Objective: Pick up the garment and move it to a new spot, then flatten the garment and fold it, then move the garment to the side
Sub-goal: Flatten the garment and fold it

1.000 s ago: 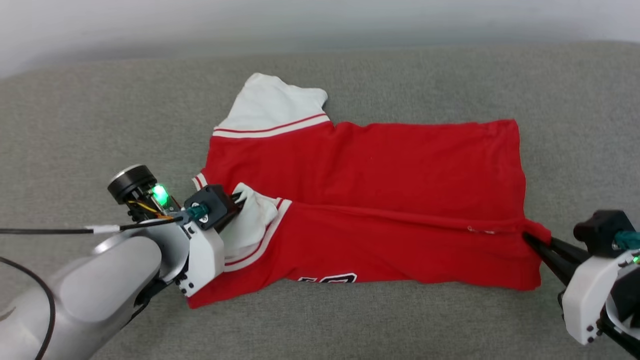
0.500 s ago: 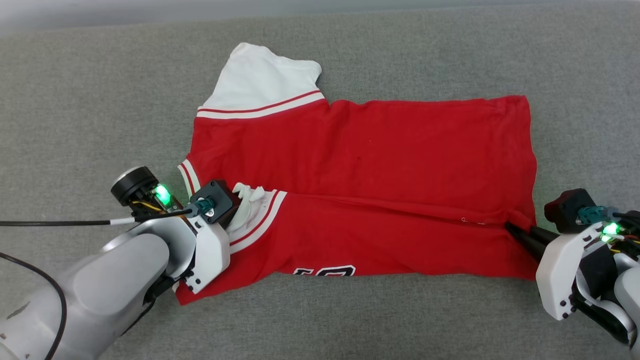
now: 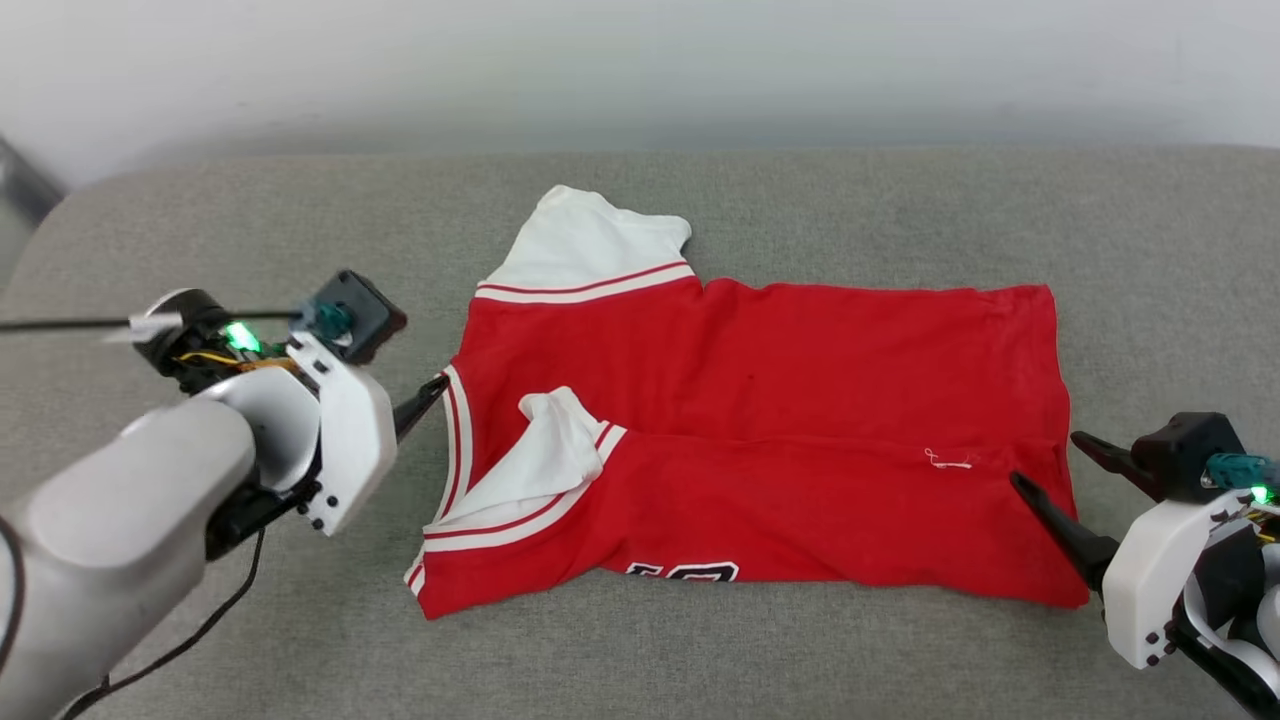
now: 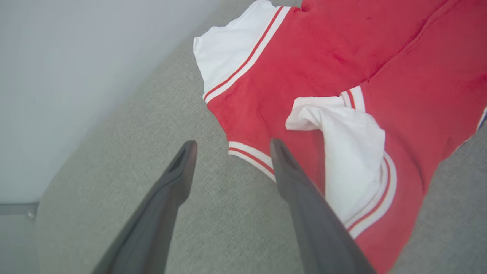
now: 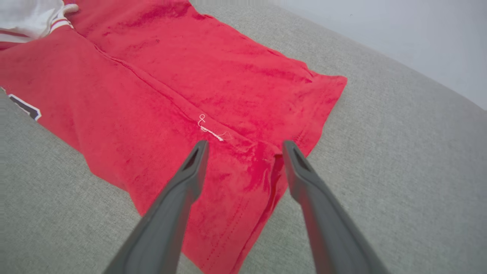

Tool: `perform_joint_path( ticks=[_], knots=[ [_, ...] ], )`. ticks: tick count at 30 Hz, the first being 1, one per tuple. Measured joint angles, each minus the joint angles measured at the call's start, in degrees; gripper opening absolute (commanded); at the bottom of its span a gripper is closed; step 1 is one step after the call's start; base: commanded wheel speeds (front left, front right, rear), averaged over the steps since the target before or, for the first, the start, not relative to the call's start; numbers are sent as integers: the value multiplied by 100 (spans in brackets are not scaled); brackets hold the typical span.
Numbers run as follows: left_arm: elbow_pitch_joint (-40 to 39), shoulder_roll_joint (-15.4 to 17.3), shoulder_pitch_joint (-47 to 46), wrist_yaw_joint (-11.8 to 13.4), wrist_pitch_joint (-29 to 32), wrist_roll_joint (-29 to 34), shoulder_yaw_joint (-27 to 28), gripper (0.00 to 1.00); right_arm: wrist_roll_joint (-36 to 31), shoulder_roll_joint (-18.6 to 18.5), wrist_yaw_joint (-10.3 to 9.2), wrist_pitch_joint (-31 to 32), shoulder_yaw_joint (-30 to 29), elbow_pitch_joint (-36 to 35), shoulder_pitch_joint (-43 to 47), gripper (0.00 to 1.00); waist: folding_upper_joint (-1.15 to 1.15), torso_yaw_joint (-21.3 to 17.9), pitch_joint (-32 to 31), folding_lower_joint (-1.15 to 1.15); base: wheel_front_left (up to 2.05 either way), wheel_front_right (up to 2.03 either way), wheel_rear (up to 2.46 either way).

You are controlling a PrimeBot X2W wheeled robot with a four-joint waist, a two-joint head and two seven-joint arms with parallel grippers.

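Observation:
My left gripper should grab the white sleeve of the red garment next, by the striped corner (image 3: pixel 429 532) beside the collar trim (image 3: pixel 458 438), to pull the garment toward my base and straighten it.
The garment (image 3: pixel 760 380) lies spread on the grey cushion (image 3: pixel 800 200), its near long edge folded over toward the middle. One white sleeve (image 3: pixel 590 245) points away at the back. The other white sleeve (image 3: pixel 550 445) lies crumpled on the fold, and part of a black print (image 3: pixel 685 572) peeks out at the near edge. My left gripper (image 3: pixel 430 392) hovers open just left of the striped collar (image 4: pixel 251 154), holding nothing. My right gripper (image 3: pixel 1045 460) stands open over the hem corner (image 5: pixel 251 171), where a loose white thread (image 5: pixel 209 129) lies on the fold line.
The grey cushion (image 5: pixel 399 152) stretches well beyond the garment on every side, with a pale wall (image 3: pixel 640 70) behind it. The cushion's rounded left end (image 3: pixel 60 210) drops off beside a dark frame part. A black cable (image 3: pixel 60 323) trails from my left wrist.
Both grippers have opened and let go of the garment. The left one has pulled back to the left off the sleeve, which now lies loose. The head camera has shifted too.

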Motion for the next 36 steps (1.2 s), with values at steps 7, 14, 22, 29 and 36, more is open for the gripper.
perform_joint_path(
  ticks=[7, 14, 22, 29, 36],
  knots=[
    [-655, 308, -145, 81, 2700, -1394, 59, 100, -162, 129, 0, 125, -221, -211, 229, 100, 0, 62, -225, 0, 0, 0, 0],
    [-1036, 208, -104, 230, 4100, -1868, 4, 100, -201, 178, 0, 227, -247, -304, 282, 100, 0, 44, -231, 0, 0, 0, 0],
    [-939, 2, 172, 257, 4586, -1691, -34, 100, -234, 264, 0, 267, -101, -314, 104, 100, 0, -102, 9, 0, 0, 0, 0],
    [-430, -147, 402, 225, 4421, -1537, -33, 100, -254, 348, 0, 232, 65, -241, -118, 100, 0, -263, 315, 0, 0, 0, 0],
    [-157, -267, 476, 49, 4434, -1292, 55, 0, -288, 312, 0, 234, 240, -147, -341, 100, 0, -354, 443, 0, 0, 0, 0]
  ],
)
